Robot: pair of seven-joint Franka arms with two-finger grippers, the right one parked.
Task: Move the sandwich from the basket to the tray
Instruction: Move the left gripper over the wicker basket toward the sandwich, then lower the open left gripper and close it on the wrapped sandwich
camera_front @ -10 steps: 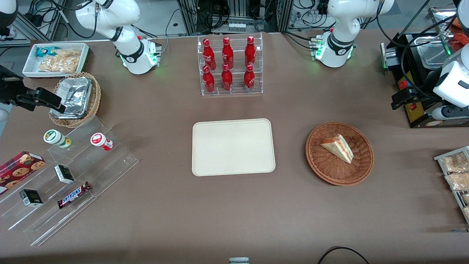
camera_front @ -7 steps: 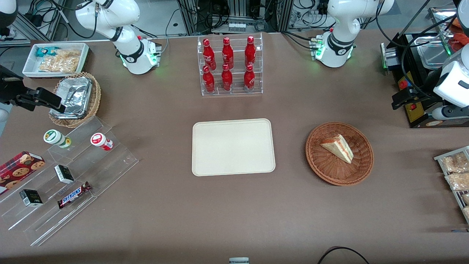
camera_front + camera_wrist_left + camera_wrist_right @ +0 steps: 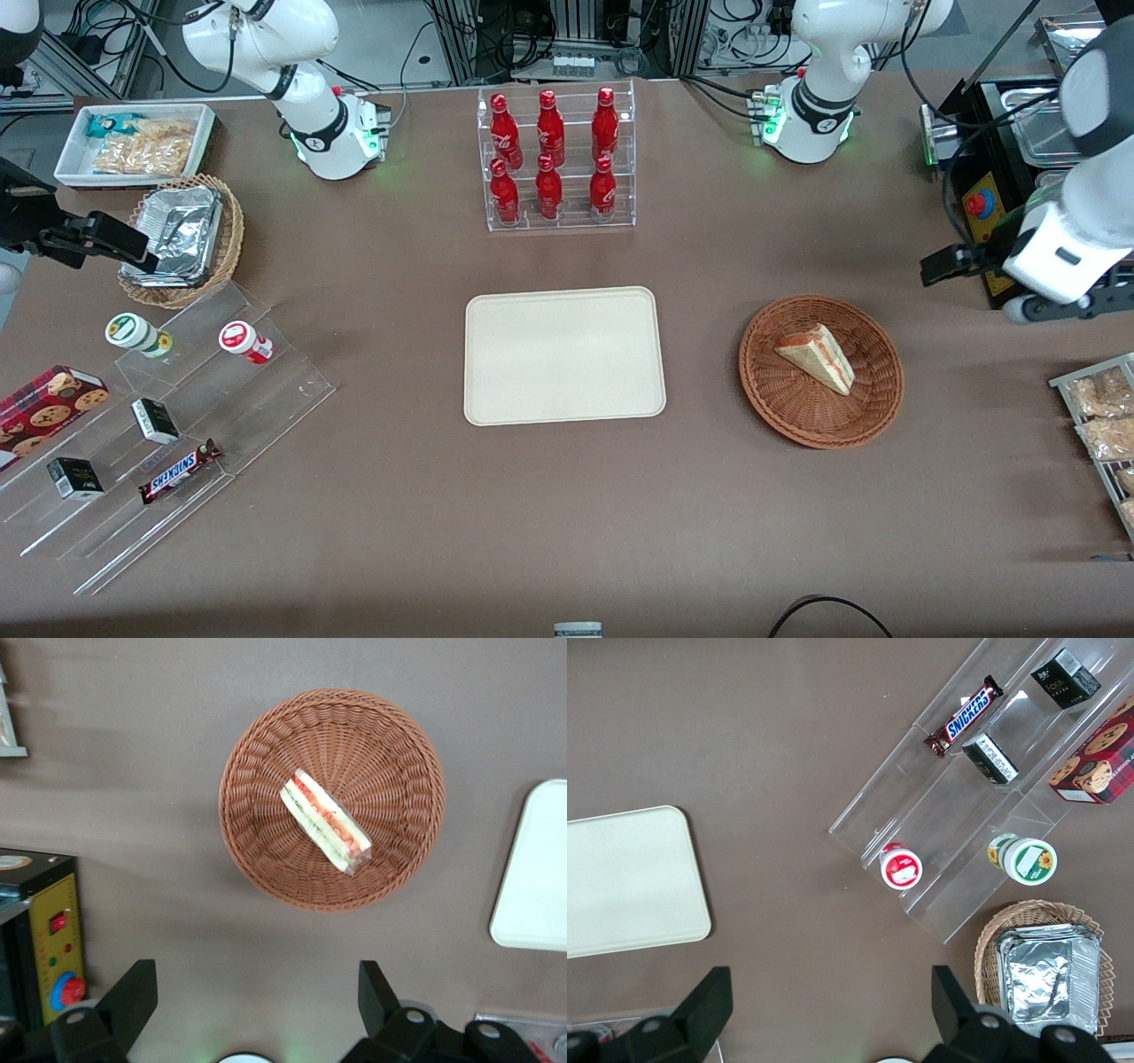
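My left gripper is going to grab the sandwich next by its end with the loose wrapper (image 3: 797, 344). Then it can serve the sandwich on the cream tray (image 3: 563, 354).
The sandwich (image 3: 817, 356), a pale wedge with red and green filling, lies in the round reddish-brown wicker basket (image 3: 780, 409). The left wrist view also shows the sandwich (image 3: 324, 820) inside the basket (image 3: 257, 753). The cream tray (image 3: 563, 354) lies flat mid-table, beside the basket toward the parked arm's end; its edge shows in the left wrist view (image 3: 540, 877). My left gripper (image 3: 943, 264) hangs above the table, off the basket's rim toward the working arm's end and slightly farther from the front camera. It is open and empty (image 3: 255, 983).
A black machine with a red button (image 3: 979, 206) stands close to the gripper. A rack of snack packets (image 3: 1103, 416) sits at the working arm's table edge. A clear rack of red bottles (image 3: 558, 159) stands farther from the camera than the tray.
The left arm has swung toward the basket and nearer the front camera. The sandwich, basket and tray have not moved.
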